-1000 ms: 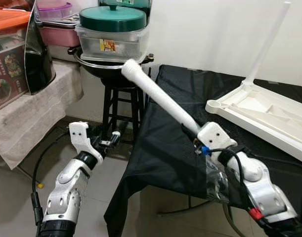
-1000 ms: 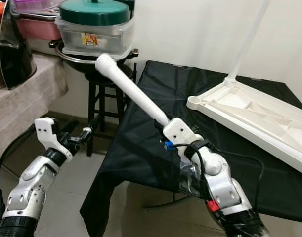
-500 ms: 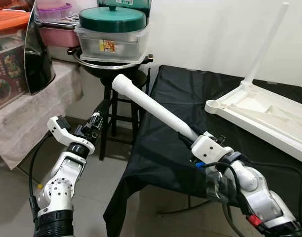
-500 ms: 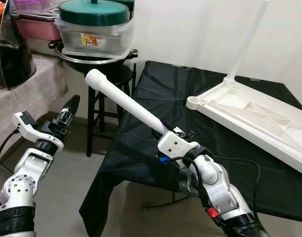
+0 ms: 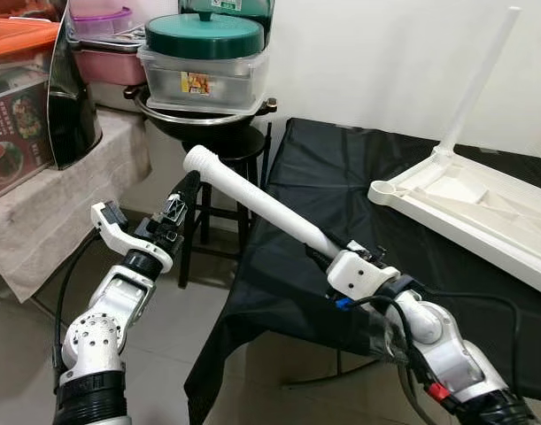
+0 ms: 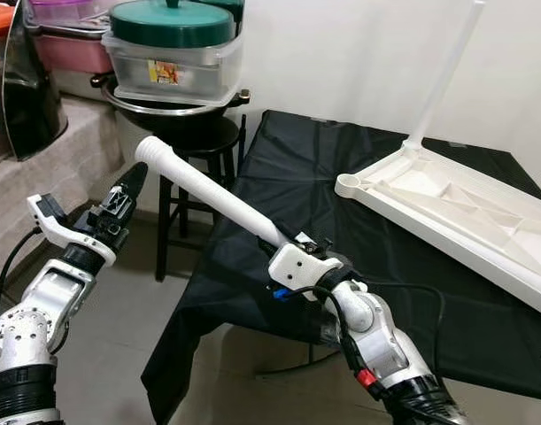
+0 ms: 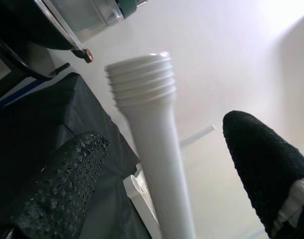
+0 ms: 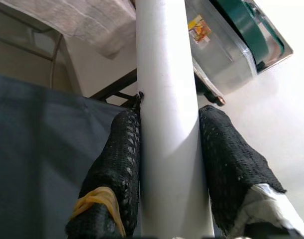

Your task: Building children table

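I need to grab the leg next with my left gripper by the smooth tube just below the leg's threads, because my right gripper already covers the lower part of the leg.
A white table leg [image 5: 257, 200] with a threaded end points up and to my left, off the table's near corner. My right gripper [image 5: 319, 251] is shut on its lower part, the black fingers [image 8: 117, 164] pressed on both sides of the tube. My left gripper [image 5: 180, 197] is raised beside the threaded tip [image 7: 141, 79] and stands open, its fingertips [image 7: 67, 169] apart on either side without touching. The upturned white tabletop [image 5: 465, 208] lies on the black-covered table [image 5: 341, 186] at the right, one leg [image 5: 478, 75] standing up from it.
A black stool [image 5: 219, 168] carries a wok and a clear container with a green lid [image 5: 204, 53] just behind the leg's tip. A cloth-covered counter [image 5: 49, 190] with boxes runs along the left. Bare floor lies between counter and table.
The right arm has swung the leg lower and farther to my left. My left gripper has risen a little and is now beside the leg's threaded tip.
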Robot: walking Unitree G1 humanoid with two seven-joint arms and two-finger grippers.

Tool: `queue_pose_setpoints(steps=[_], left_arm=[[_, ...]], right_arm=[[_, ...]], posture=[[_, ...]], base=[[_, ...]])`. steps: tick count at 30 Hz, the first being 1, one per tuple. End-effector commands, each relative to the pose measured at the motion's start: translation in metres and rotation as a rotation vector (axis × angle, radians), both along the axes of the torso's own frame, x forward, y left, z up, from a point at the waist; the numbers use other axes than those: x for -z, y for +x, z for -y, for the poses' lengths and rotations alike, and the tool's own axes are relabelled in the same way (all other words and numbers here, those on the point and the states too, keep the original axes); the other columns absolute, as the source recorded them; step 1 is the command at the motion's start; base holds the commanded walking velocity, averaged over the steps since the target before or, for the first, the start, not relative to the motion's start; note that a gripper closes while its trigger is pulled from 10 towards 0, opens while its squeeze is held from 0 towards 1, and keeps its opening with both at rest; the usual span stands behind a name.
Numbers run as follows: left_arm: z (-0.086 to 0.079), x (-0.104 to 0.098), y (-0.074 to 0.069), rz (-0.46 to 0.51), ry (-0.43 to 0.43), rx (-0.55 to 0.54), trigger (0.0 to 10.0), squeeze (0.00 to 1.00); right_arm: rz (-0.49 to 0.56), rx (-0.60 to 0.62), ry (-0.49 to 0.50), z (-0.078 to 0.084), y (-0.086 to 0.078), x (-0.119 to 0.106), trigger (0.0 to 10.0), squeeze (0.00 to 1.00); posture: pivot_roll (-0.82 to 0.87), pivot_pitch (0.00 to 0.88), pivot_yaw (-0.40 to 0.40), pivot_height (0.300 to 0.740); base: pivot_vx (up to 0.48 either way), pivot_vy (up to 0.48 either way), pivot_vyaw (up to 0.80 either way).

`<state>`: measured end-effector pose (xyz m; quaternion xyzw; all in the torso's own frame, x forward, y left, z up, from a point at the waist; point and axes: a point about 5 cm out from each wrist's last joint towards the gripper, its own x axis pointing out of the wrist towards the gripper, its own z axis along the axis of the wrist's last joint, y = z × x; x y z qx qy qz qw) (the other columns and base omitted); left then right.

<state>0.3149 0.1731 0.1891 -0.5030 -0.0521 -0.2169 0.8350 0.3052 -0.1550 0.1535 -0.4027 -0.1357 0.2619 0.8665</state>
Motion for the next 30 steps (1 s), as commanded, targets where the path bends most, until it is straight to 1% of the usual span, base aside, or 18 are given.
queue_pose_setpoints(steps=[1, 5, 7, 15, 16, 17, 19, 25, 27, 28, 30], left_arm=[[0.002, 0.0, -0.003, 0.001, -0.001, 0.022, 10.0, 0.0], [0.005, -0.001, -0.005, 0.006, -0.008, 0.059, 10.0, 0.0], [0.007, 0.003, -0.006, -0.006, -0.001, 0.079, 10.0, 0.0], [0.01, 0.006, -0.007, -0.021, 0.01, 0.094, 10.0, 0.0], [0.011, 0.007, -0.006, -0.031, 0.015, 0.097, 10.0, 0.0], [0.012, 0.008, -0.005, -0.039, 0.024, 0.096, 10.0, 0.0], [0.012, 0.008, -0.005, -0.039, 0.024, 0.096, 10.0, 0.0], [0.011, 0.012, -0.001, -0.075, 0.057, 0.067, 10.0, 0.0], [0.011, 0.012, -0.001, -0.075, 0.057, 0.067, 10.0, 0.0], [0.011, 0.012, -0.001, -0.078, 0.071, 0.066, 10.0, 0.0], [0.007, 0.013, 0.002, -0.089, 0.087, 0.033, 10.0, 0.0]], right_arm=[[0.012, -0.03, -0.005, -0.007, 0.001, -0.001, 0.0, 0.0], [0.001, -0.056, -0.018, -0.011, 0.003, 0.002, 0.0, 0.0], [0.009, -0.08, -0.026, -0.015, 0.003, 0.002, 0.0, 0.0], [0.028, -0.114, -0.037, -0.021, 0.003, -0.001, 0.0, 0.0], [0.039, -0.145, -0.049, -0.026, 0.001, -0.002, 0.0, 0.0], [0.045, -0.167, -0.056, -0.03, 0.0, -0.002, 0.0, 0.0], [0.045, -0.167, -0.056, -0.03, 0.0, -0.002, 0.0, 0.0], [0.052, -0.232, -0.065, -0.039, -0.007, -0.001, 0.0, 0.0], [0.052, -0.232, -0.065, -0.039, -0.007, -0.001, 0.0, 0.0], [0.048, -0.249, -0.072, -0.039, -0.009, 0.001, 0.0, 0.0], [0.041, -0.277, -0.076, -0.037, -0.014, 0.002, 0.0, 0.0]], posture=[[0.05, 0.0, -0.094, 0.74], [0.05, 0.0, -0.099, 0.74], [0.05, 0.0, -0.099, 0.74], [0.05, 0.0, -0.099, 0.74], [0.04, 0.0, -0.096, 0.74], [0.04, 0.0, -0.096, 0.74], [0.04, 0.0, -0.096, 0.74], [0.04, 0.0, -0.092, 0.74], [0.04, 0.0, -0.092, 0.74], [0.04, 0.0, -0.091, 0.74], [0.04, 0.0, -0.09, 0.74]], base=[[0.0, 0.0, 0.0], [0.0, 0.0, 0.0], [0.0, 0.0, 0.0], [0.0, 0.0, 0.0], [0.0, 0.0, 0.0], [0.0, 0.0, 0.0], [0.0, 0.0, 0.0], [0.0, 0.0, 0.0], [0.0, 0.0, 0.0], [0.0, 0.0, 0.0], [0.0, 0.0, 0.0]])
